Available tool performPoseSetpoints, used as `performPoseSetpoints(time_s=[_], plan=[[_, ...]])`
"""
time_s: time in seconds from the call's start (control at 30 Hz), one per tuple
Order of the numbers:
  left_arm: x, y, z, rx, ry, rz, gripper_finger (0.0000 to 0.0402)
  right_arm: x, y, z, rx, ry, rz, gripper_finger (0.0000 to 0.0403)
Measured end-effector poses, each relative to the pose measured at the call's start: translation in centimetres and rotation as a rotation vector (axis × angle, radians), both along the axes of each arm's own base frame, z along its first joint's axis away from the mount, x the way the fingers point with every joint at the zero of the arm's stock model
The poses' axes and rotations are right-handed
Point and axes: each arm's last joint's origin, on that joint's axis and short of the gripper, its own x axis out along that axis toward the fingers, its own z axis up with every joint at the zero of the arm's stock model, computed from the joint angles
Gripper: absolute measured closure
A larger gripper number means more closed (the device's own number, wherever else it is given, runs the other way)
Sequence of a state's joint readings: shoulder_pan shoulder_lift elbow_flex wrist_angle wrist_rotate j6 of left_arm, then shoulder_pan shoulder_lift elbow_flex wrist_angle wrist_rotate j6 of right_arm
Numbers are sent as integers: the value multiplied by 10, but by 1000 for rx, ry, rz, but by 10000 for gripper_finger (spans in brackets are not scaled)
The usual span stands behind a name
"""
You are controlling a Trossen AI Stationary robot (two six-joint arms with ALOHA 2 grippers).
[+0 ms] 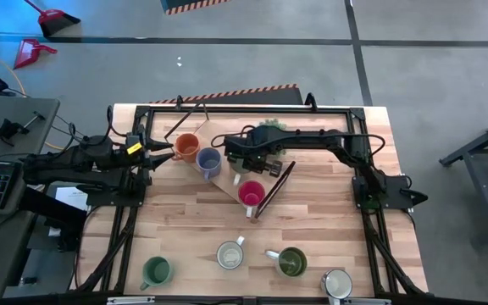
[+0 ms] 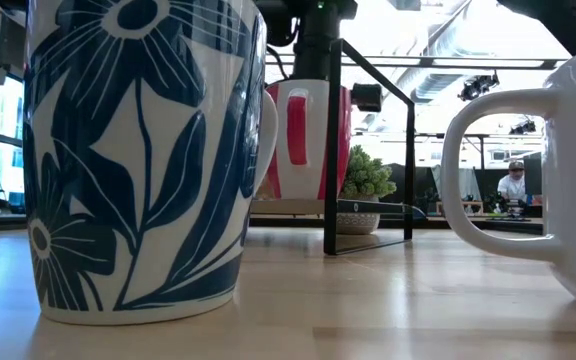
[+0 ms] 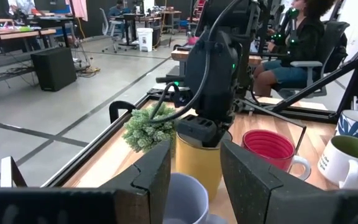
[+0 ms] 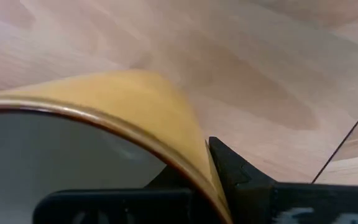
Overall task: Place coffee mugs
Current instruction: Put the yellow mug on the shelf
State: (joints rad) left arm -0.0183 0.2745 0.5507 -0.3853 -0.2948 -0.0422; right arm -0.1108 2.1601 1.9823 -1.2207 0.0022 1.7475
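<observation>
My right gripper should open now, as the yellow mug (image 1: 241, 168) is standing level on the board (image 1: 219, 185) next to the blue-grey mug.
My right gripper (image 1: 248, 161) (image 3: 207, 130) points down over the light wooden board (image 1: 219, 185) and is shut on a mustard-yellow mug (image 3: 197, 163). My left gripper (image 1: 161, 152) (image 3: 194, 155) waits open at the table's left and holds nothing. Just beyond its fingers on the board stand an orange mug (image 1: 186, 148) and a blue-grey mug (image 1: 208, 161) (image 3: 185, 199). A red-pink mug (image 1: 251, 195) (image 3: 269, 146) stands upright nearer the front. Along the near edge are a green mug (image 1: 155, 271), a blue-flowered white mug (image 1: 230, 254) (image 2: 138, 150), an olive mug (image 1: 291, 263) and a white mug (image 1: 337, 284) (image 2: 558, 160). My right gripper holds the yellow mug by its rim wall (image 4: 191, 155), one finger on the outside (image 4: 235, 171) and the other inside. The fingers come from above, pointing down. The mug stays upright. The blue-grey mug and my left fingers hide its base.
A spiky green potted plant (image 1: 274, 125) (image 3: 148, 127) stands at the board's far side, close to the right gripper. A black rod (image 1: 274, 191) edges the board beside the red-pink mug. Black frame rails (image 1: 134, 212) run along the table's sides. A seated person (image 3: 297, 43) shows beyond the table.
</observation>
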Motion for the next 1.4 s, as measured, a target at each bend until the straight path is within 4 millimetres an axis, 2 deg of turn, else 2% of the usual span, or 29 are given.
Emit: performPoseSetpoints(time_s=[0.4,1.0,1.17,1.4], plan=[[0,0,0,1,1,0,273,3,-1,-1,-31,-18,23,394],[0,0,-1,1,6,0,273,7,-5,0,-79,-57,76,300],[0,0,-1,1,7,0,273,8,-7,17,-107,-79,113,286],[0,0,-1,1,13,0,273,-1,-7,62,-167,-76,146,283]])
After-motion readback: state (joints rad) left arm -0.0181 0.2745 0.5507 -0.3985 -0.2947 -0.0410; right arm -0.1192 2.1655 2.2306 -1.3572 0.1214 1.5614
